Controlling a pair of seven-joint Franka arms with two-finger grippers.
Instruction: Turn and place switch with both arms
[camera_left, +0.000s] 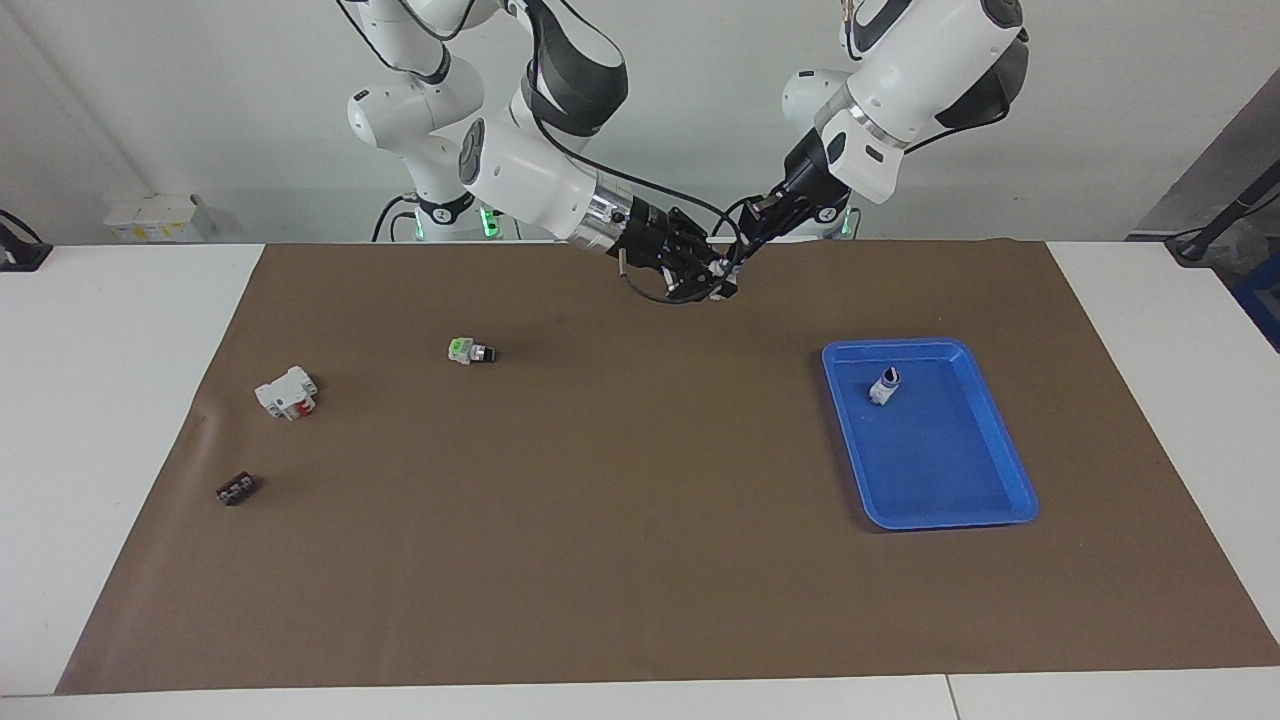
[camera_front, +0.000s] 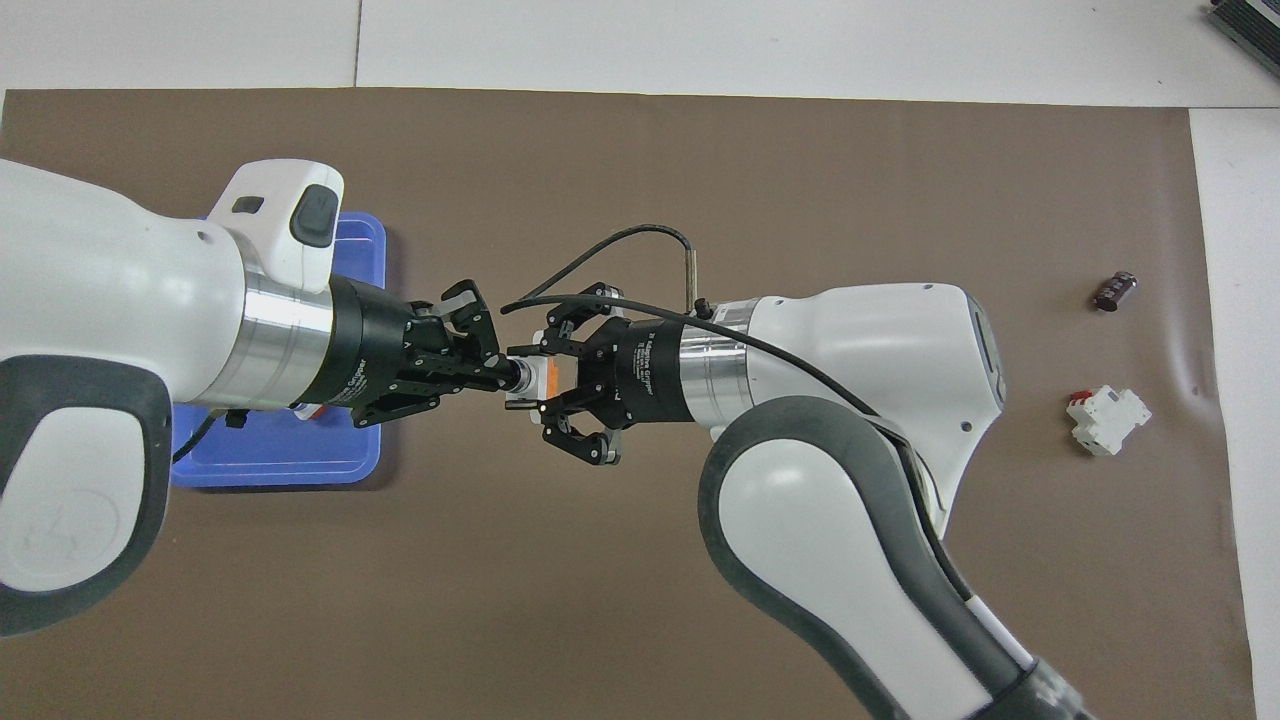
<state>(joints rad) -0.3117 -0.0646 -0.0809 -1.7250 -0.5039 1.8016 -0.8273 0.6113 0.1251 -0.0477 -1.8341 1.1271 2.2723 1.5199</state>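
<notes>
The fingers of my left gripper are closed around the knob end of the switch (camera_front: 535, 374), so it is time to open my right gripper.
The switch (camera_front: 530, 379) is held in the air between the two grippers, over the mat toward the robots' edge. It is a white-grey block with an orange end face and a black knob. My right gripper (camera_front: 534, 381) is shut on the block. My left gripper (camera_front: 503, 375) is shut on the black knob from the blue tray's end. In the facing view the two grippers meet at the switch (camera_left: 722, 281): the right gripper (camera_left: 714, 279), the left gripper (camera_left: 735, 262).
A blue tray (camera_left: 935, 480) at the left arm's end holds another small switch (camera_left: 884, 385); the left arm covers part of the tray (camera_front: 262, 466) from above. A green-faced switch (camera_left: 466, 351), a white block with red parts (camera_left: 286, 392) and a small dark part (camera_left: 236, 489) lie toward the right arm's end.
</notes>
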